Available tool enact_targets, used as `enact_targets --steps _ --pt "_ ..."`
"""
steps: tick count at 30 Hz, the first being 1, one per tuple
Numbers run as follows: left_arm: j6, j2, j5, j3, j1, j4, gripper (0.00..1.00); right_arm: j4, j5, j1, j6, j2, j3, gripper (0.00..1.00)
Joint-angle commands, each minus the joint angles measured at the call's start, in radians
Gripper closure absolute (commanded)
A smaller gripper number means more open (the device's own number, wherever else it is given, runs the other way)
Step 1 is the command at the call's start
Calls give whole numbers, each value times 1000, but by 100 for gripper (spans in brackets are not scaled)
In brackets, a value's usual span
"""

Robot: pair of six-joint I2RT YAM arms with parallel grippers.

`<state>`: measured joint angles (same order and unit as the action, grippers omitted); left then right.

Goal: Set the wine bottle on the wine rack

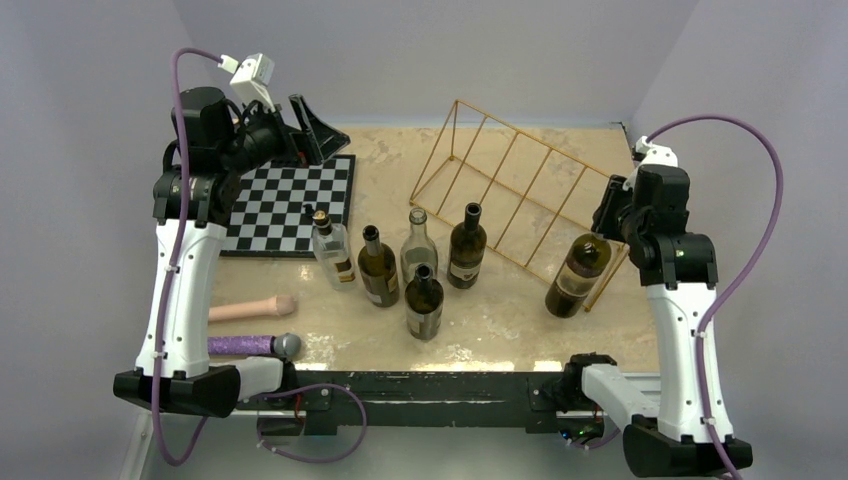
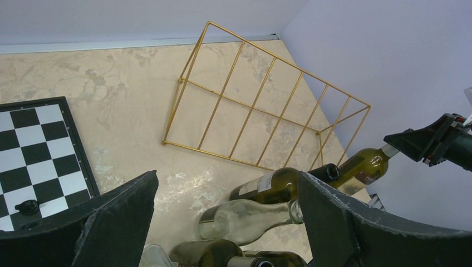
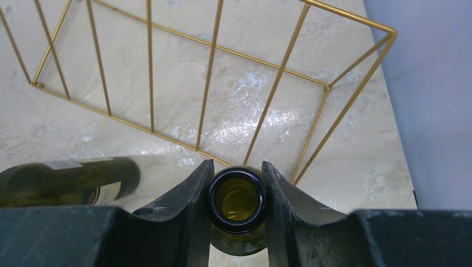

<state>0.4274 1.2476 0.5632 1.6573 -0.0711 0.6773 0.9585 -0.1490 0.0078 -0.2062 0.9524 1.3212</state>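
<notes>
My right gripper should move the bottle toward the rack's top bar, because the bottle's neck is short of the bar and the bottle would tip over if I opened now.
The gold wire wine rack point(image 1: 505, 180) stands at the back right of the table; it also shows in the left wrist view point(image 2: 261, 105) and in the right wrist view point(image 3: 211, 72). My right gripper point(image 1: 612, 225) is shut on the neck of a green wine bottle point(image 1: 577, 276), which hangs tilted beside the rack's near right corner. In the right wrist view the fingers point(image 3: 192, 192) clamp the bottle's open mouth point(image 3: 237, 199) on both sides. My left gripper point(image 1: 310, 128) is open and empty, held high over the checkered board.
Several other bottles point(image 1: 424, 270) stand in a cluster at the table's middle. A checkered board point(image 1: 290, 205) lies at the back left. A beige handle point(image 1: 250, 310) and a purple microphone point(image 1: 255, 346) lie at the near left.
</notes>
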Motion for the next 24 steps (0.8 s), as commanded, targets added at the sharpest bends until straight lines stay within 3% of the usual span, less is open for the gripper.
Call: enact_targets --steps 1,24 --pt "-21 13 -25 20 5 15 2 -78 -58 -51 -40 18 55 100" --pt "-93 8 -102 13 5 64 2 -204 -138 -149 -65 191 26 100"
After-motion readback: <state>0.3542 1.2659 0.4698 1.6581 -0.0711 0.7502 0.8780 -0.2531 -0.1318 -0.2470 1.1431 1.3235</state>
